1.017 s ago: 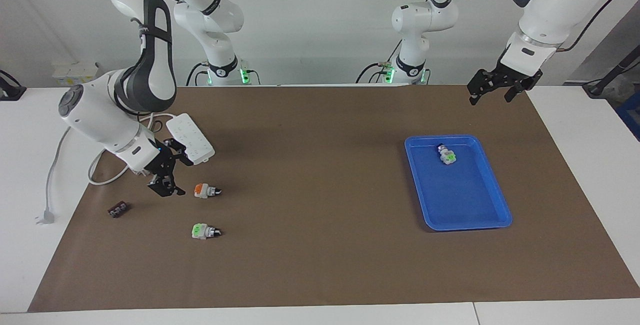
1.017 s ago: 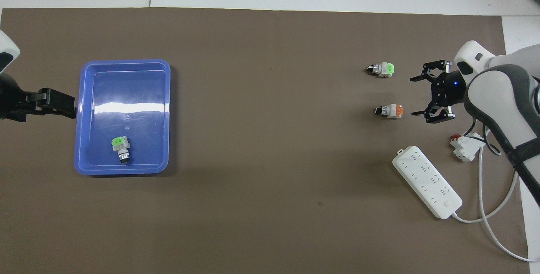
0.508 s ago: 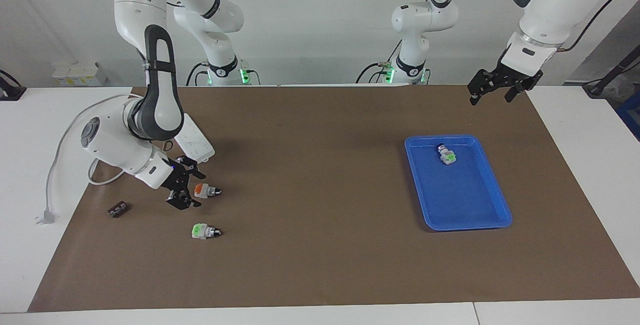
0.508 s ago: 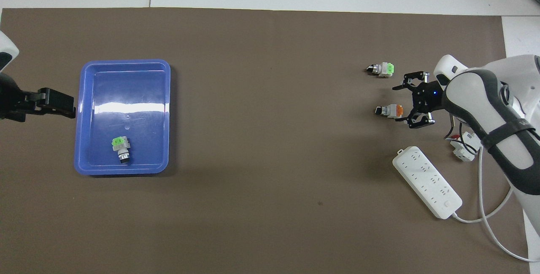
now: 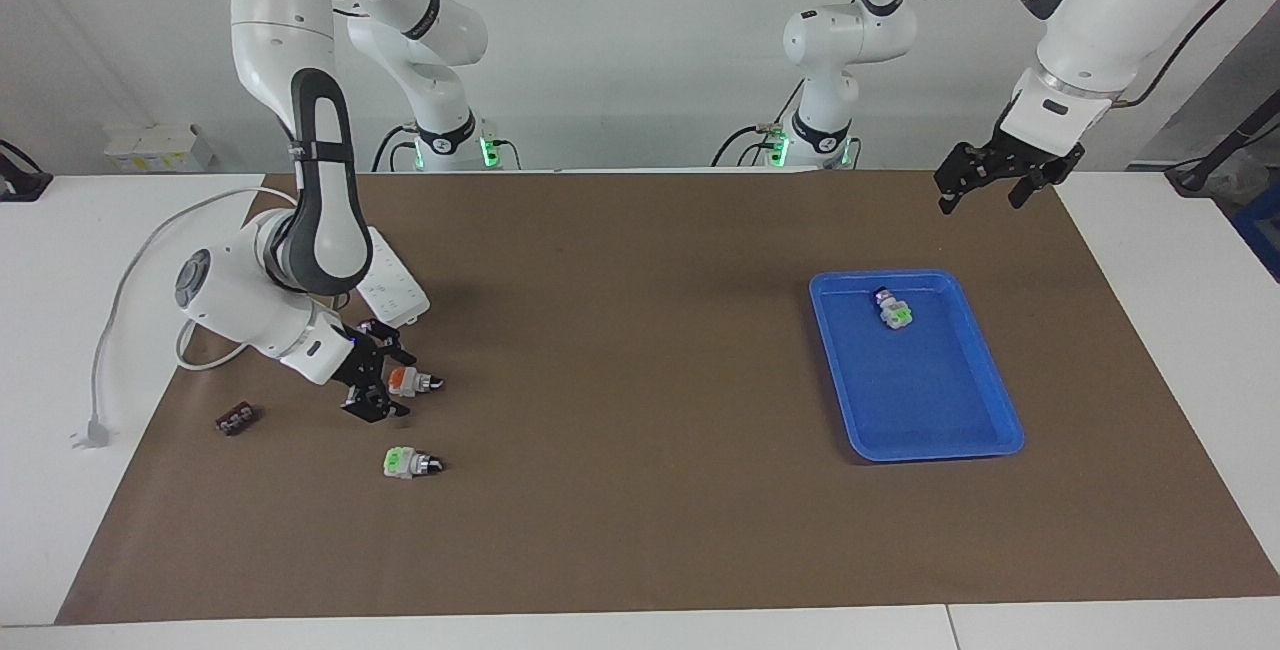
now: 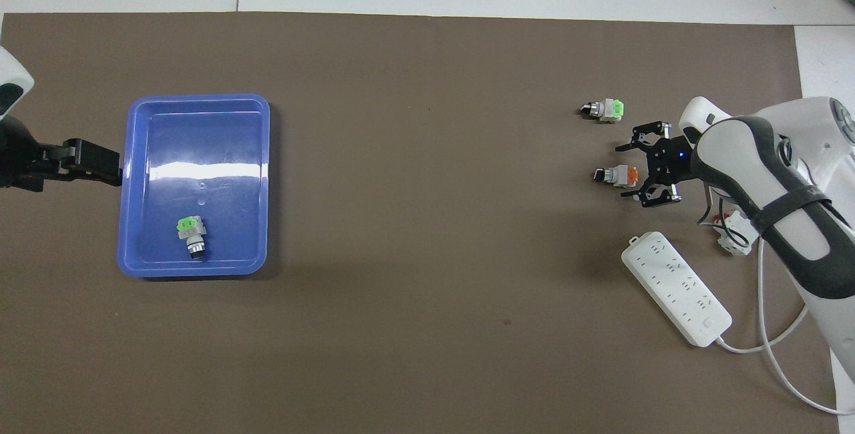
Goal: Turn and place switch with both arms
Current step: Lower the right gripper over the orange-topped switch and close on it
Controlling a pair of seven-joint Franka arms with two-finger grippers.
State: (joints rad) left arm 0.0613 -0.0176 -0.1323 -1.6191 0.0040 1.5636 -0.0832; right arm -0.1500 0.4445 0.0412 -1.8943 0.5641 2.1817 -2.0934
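Note:
My right gripper is to grab the switch by its orange end (image 6: 631, 176) next, so the switch's black knob (image 6: 600, 175) stays free for turning.
The switch (image 5: 410, 382) lies on its side on the brown mat toward the right arm's end, with the orange patch up and the black knob pointing away from the gripper; it also shows in the overhead view (image 6: 616, 174). My right gripper (image 5: 384, 383) is low at the mat and open, its fingers on either side of the switch's orange end (image 6: 628, 172). My left gripper (image 5: 982, 194) is open and empty, and waits in the air at the left arm's end, beside the blue tray (image 6: 93, 165).
A blue tray (image 5: 935, 450) (image 6: 194, 270) holds a green-topped switch (image 5: 893, 310) (image 6: 190, 234). Another green-topped switch (image 5: 408, 463) (image 6: 604, 109) lies farther from the robots than the orange one. A white power strip (image 5: 395, 295) (image 6: 674, 287) and a white-and-red block (image 6: 735, 237) lie close to the right arm.
My right gripper has dropped and moved toward the orange switch, from beside it to straddling its orange end, still open. The left arm has hardly moved.

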